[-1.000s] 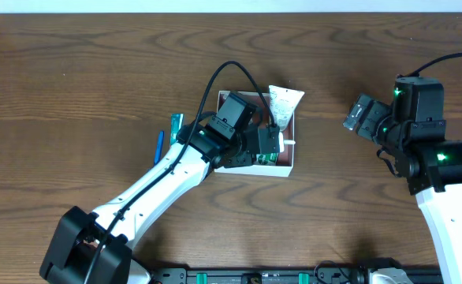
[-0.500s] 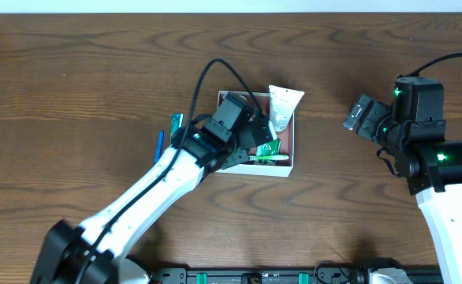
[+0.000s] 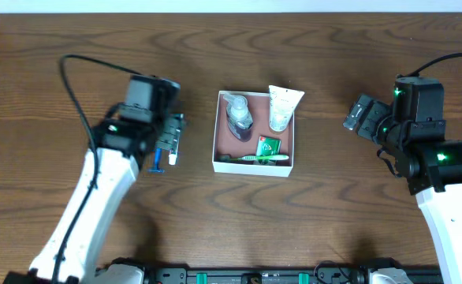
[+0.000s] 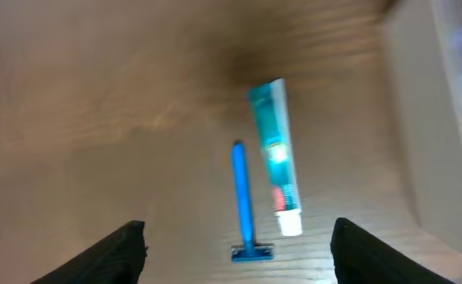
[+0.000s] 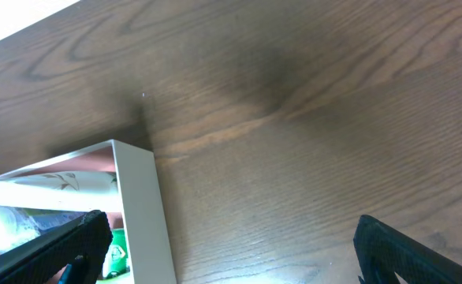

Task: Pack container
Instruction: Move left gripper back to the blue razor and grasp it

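Note:
I should lay the blue razor into the container [image 3: 253, 167], and for that my left gripper should first grab it by its handle [image 3: 158, 157], so its head stays free.
The container [image 3: 253, 167] sits mid-table, white-walled with a reddish-brown floor. Inside lie a dark bottle [image 3: 239, 115], a white tube [image 3: 282, 106], a green soap box [image 3: 268, 145] and a toothbrush [image 3: 255, 158]. Left of it on the wood lie a blue razor [image 4: 242, 197] and a teal toothpaste tube [image 4: 275, 158]. My left gripper [image 3: 168, 136] hovers over these two, open and empty, with the razor's head between its fingertips [image 4: 128, 246] in the left wrist view. The right gripper [image 3: 361, 117] stands open and empty to the right of the container wall [image 5: 140, 213].
In the left wrist view the container's side [image 4: 424, 118] shows blurred at the right edge. The brown wooden table [image 3: 349, 205] runs wide around the container. A black rail lines the table's near edge [image 3: 278, 276].
My left gripper has come out of the container, swung left over the razor and toothpaste, and opened. The soap box and toothbrush now show uncovered in the container. The right arm has not moved.

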Controlling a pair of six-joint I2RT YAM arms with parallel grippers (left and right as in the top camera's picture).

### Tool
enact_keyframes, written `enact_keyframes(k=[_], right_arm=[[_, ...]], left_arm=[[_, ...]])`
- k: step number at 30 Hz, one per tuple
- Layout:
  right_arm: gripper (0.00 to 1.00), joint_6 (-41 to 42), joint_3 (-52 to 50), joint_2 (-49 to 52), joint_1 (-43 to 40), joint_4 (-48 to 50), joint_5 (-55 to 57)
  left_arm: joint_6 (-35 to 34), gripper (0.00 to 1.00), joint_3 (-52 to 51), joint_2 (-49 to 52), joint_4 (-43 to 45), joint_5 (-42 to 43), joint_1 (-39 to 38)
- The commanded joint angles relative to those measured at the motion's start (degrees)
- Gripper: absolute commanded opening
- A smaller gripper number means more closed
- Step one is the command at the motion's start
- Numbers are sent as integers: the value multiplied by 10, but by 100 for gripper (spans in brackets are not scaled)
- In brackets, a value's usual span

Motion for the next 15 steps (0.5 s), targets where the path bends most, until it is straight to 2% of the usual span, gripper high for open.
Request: enact_keyframes(k=[1, 5, 13, 15], right_arm=[[99, -4, 4, 1, -7, 0, 2], [99, -4, 4, 1, -7, 0, 2], [99, -4, 4, 1, -7, 0, 2], [99, -4, 4, 1, -7, 0, 2]], left_arm=[[-44, 76, -1, 50, -1, 41, 42], [-45, 76, -1, 116, 7, 45, 67], [-47, 76, -1, 225, 21, 45, 69], [-46, 72, -1, 242, 21, 45, 69]])
